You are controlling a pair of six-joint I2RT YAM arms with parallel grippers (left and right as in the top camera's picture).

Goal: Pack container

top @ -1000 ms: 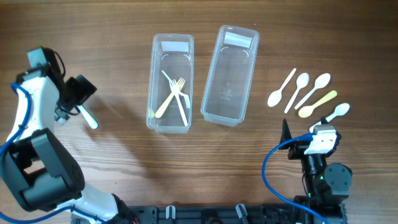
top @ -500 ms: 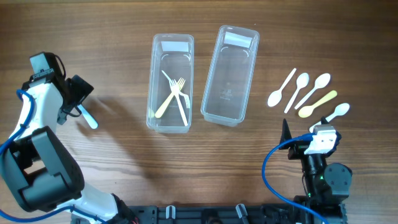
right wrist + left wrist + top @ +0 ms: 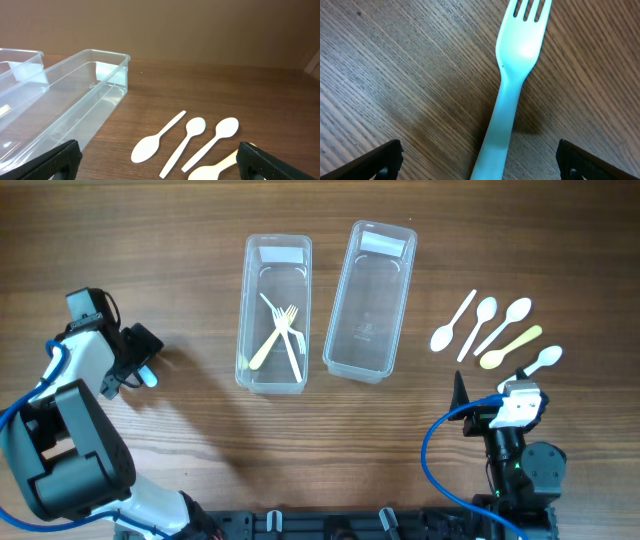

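My left gripper needs to go about 2 cm outward and about 2 cm to the left before it closes on the light blue fork. It's too early to close, as my fingers are still above their shadows beside the fork's handle (image 3: 500, 125).
A light blue plastic fork (image 3: 512, 85) lies flat on the wooden table, and its tip shows in the overhead view (image 3: 149, 378). My left gripper (image 3: 480, 172) is low over it and open, one finger on each side of the handle, at the far left of the table (image 3: 135, 360). A clear container (image 3: 243, 310) holds several forks (image 3: 282, 332). A second clear container (image 3: 335, 310) beside it is empty. My right gripper (image 3: 160, 167) is open and empty, at the front right (image 3: 462, 405).
Several white spoons (image 3: 482, 317) and one pale yellow spoon (image 3: 510, 347) lie in a row on the table right of the containers; they also show in the right wrist view (image 3: 192, 131). The empty container's near corner (image 3: 107, 55) is ahead-left of the right gripper.
My left gripper has moved toward the front and a little right, coming down over the blue fork. The right arm has not moved.
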